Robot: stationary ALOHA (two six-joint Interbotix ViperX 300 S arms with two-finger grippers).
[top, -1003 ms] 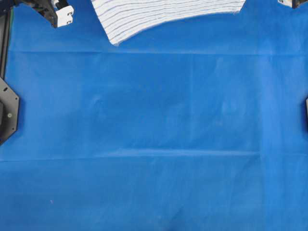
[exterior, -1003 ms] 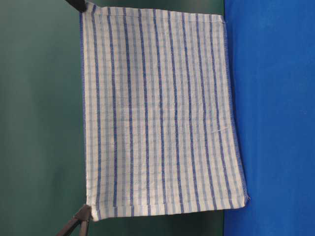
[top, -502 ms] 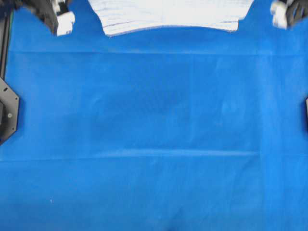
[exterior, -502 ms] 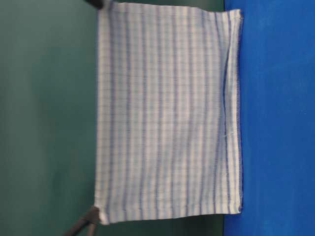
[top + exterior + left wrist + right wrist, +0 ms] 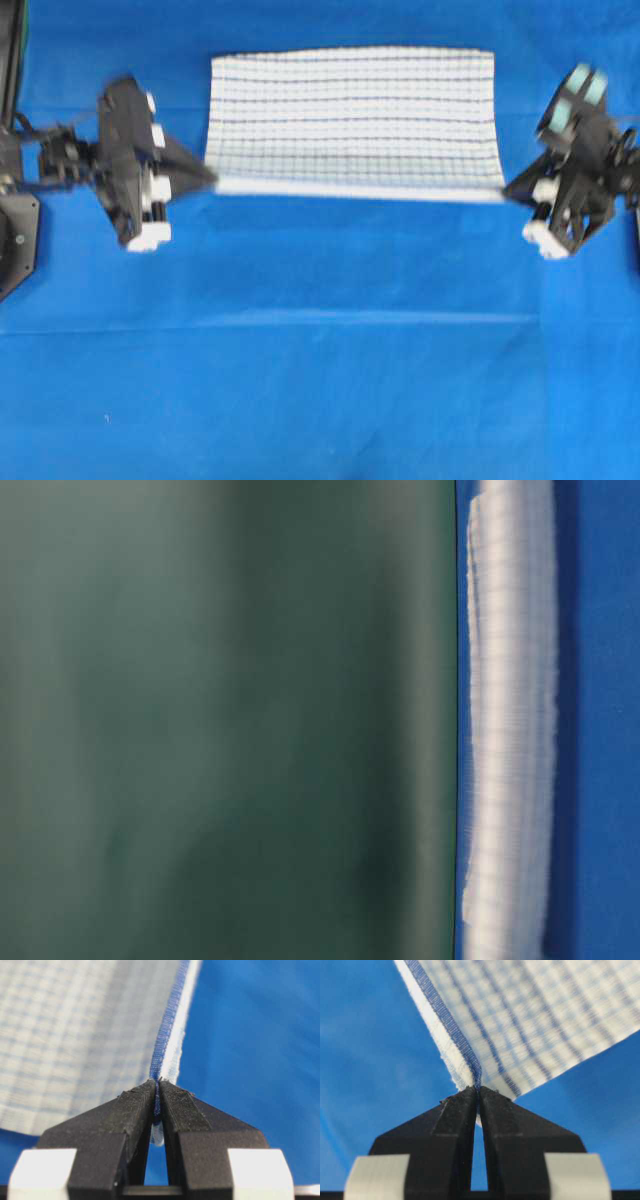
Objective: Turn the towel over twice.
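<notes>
My right gripper has the raised hem (image 5: pixel 360 191) short of the open blue covering and needs to move it about 13 cm across the covering, away from the rest of the towel, and lower it about 5 cm before letting go, since the towel (image 5: pixel 350 115) would drop if I opened now.
The towel (image 5: pixel 350 115), white with thin blue stripes and a faint check, is stretched across the far half of the table, its near edge raised and pulled taut between both grippers. My left gripper (image 5: pixel 210 180) is shut on the towel's near left corner; the left wrist view shows the blue hem (image 5: pixel 167 1035) pinched between the black fingertips (image 5: pixel 135 1105). My right gripper (image 5: pixel 508 188) is shut on the near right corner, with the hem (image 5: pixel 455 1035) clamped at the tips. In the table-level view the towel (image 5: pixel 510 730) is a blurred white band low over the table.
The blue table covering (image 5: pixel 320 360) spreads over the whole near half, with faint fold creases. Black arm mounts sit at the left edge (image 5: pixel 15 235) and the right edge (image 5: pixel 637 230). A dark green backdrop (image 5: pixel 220 720) stands behind the table.
Both grippers have swung toward the near side and down, carrying the towel from hanging upright at the far edge to nearly flat over the table. The picture is motion-blurred.
</notes>
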